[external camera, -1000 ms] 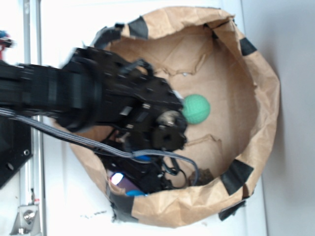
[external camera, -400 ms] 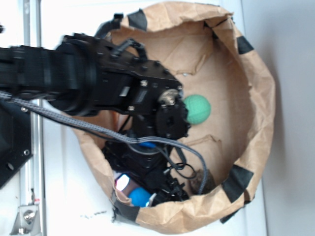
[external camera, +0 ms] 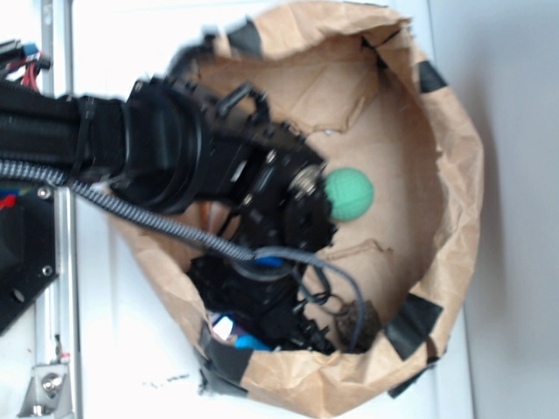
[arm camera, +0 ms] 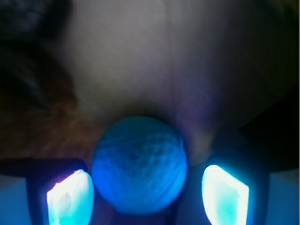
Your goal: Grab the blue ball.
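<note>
My gripper should close on the ball now. Its lit fingers are beside both sides of the blue ball (arm camera: 139, 164), so they would catch the ball if they closed now.
The blue ball (arm camera: 139, 164) fills the lower middle of the wrist view, lying between my two lit fingertips. My gripper (arm camera: 147, 190) stands open around it: the left pad (arm camera: 70, 197) sits right at the ball's side, while a dark gap separates the ball from the right pad (arm camera: 224, 194). From the exterior view only a sliver of the blue ball (external camera: 253, 343) shows, low in the brown paper bag (external camera: 458, 175), under my gripper (external camera: 247, 335) and the black arm.
A green dimpled ball (external camera: 349, 194) rests mid-bag, just right of the arm's wrist. A dark brown lumpy chunk (external camera: 358, 323) lies close to the right of the gripper. The bag's crumpled wall (external camera: 288, 371), patched with black tape, rises close in front of the blue ball.
The arm has swung and lowered further into the bag's lower corner. The blue ball, plainly visible 0.4 s ago, is now mostly covered by the gripper.
</note>
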Tool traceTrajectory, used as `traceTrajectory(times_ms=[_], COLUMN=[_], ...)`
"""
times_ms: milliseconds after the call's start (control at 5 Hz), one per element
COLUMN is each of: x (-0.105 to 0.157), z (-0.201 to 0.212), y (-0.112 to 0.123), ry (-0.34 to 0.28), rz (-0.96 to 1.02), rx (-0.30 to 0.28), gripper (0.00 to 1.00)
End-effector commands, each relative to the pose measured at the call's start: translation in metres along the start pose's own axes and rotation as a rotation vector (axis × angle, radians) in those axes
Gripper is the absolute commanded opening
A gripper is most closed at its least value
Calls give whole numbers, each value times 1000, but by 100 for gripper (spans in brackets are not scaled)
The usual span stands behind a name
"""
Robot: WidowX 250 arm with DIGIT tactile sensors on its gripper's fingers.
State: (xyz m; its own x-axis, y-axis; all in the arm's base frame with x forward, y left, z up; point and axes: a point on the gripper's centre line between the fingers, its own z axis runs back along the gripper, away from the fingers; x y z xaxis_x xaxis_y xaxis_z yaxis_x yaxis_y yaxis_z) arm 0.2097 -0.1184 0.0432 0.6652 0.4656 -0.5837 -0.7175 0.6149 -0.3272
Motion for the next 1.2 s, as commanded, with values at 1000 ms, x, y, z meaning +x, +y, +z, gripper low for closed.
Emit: traceTrajectory(times_ms=[1000], x=[-30], z=[-8], y=[22], ry=[-31], rz=[-194], rx=[64], gripper=[0])
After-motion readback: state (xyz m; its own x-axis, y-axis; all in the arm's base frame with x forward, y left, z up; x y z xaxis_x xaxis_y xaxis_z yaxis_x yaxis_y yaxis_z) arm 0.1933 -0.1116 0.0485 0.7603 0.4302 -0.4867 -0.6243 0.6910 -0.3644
